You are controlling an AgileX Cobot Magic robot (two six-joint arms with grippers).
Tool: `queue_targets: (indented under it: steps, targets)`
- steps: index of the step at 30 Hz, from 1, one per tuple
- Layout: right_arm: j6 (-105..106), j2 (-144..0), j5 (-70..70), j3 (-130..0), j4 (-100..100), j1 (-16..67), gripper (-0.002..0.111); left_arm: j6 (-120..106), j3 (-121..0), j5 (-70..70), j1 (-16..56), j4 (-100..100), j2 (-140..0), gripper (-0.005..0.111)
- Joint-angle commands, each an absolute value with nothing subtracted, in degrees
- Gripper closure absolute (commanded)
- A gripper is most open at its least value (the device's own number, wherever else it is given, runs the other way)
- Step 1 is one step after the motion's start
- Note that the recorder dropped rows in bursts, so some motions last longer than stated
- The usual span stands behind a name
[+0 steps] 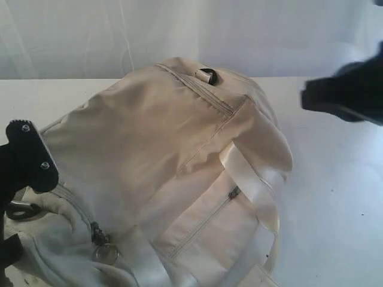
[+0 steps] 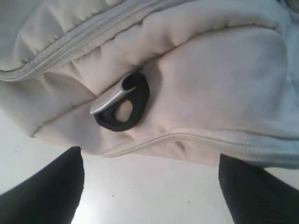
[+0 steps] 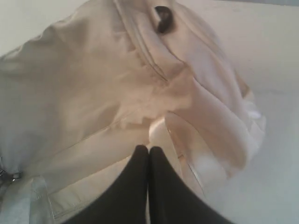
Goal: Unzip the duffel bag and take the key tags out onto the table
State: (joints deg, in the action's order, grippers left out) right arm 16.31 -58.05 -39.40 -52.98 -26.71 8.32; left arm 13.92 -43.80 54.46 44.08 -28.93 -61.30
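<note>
The robot's right gripper will next take hold of the zipper by its metal ring pull [image 1: 105, 252]. That is to unzip the duffel bag and get to the key tags.
The cream-beige duffel bag [image 1: 161, 155] lies on the white table [image 1: 335, 197] with its grey top zipper [image 2: 70, 46] shut. A metal ring pull [image 1: 105, 252] sits at the zipper's near left end. My left gripper [image 2: 152, 191] is open at the bag's left end, low over the table, with nothing held between its fingers [image 2: 46, 196]. A black D-ring [image 2: 122, 105] on that end faces it. My right gripper [image 3: 148, 151] is shut and empty, hovering above the bag's right side near a white webbing handle [image 3: 161, 130]. The key tags are hidden.
A second black D-ring [image 1: 207, 76] sits at the bag's far end. A side pocket zipper [image 1: 206, 222] runs along the bag's front. My right gripper [image 1: 308, 95] hangs to the right of the bag. A pale curtain [image 1: 119, 30] backs the table.
</note>
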Motion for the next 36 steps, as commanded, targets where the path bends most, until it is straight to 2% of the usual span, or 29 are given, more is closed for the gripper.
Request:
queue_targets:
  steps: [1,3,5,7,12,14,18,21,23,26,27,36]
  targets:
    - [23.61,-74.71,-44.2,-66.62,-26.96,9.8,0.108,14.51,-44.08,53.32,44.14,-25.89,-60.68,0.026]
    - [23.61,-81.75,-46.58,-73.46,-24.97,9.8,0.107,14.51,-44.08,52.93,44.14,-25.08,-60.68,0.026]
    - [23.61,-87.91,-48.83,-79.26,-23.88,9.8,0.1,14.16,-44.08,52.69,44.14,-24.53,-60.68,0.026]
    - [23.91,-92.59,-51.0,-84.91,-22.92,9.8,0.088,13.69,-44.08,52.43,44.14,-24.36,-60.68,0.026]
    - [27.62,-100.99,-52.79,-91.41,-22.8,9.8,0.042,13.46,-44.08,52.22,44.14,-24.02,-60.68,0.026]
    - [31.35,-103.06,-52.52,-91.39,-22.8,9.8,0.036,13.46,-44.08,52.22,44.14,-24.02,-60.68,0.026]
    - [32.34,-106.35,-52.52,-91.39,-21.76,9.8,0.036,13.46,-44.08,52.22,44.14,-24.02,-60.68,0.026]
    - [29.18,-108.04,-51.96,-91.39,-19.43,9.8,0.045,13.46,-44.08,52.09,44.14,-24.02,-60.68,0.026]
    - [21.16,-108.53,-51.96,-91.39,-15.62,9.8,0.063,13.46,-44.08,52.09,44.14,-24.02,-60.68,0.026]
    - [10.53,-108.48,-52.83,-91.39,-4.85,9.8,0.102,13.3,-44.08,52.1,44.14,-24.02,-60.68,0.026]
    - [9.41,-108.27,-53.69,-91.39,-1.36,9.8,0.107,13.3,-44.08,52.1,44.14,-24.02,-60.68,0.026]
    - [7.19,-103.9,-65.67,-90.49,4.95,5.97,0.108,13.29,-44.08,50.4,44.14,-24.13,-60.68,0.026]
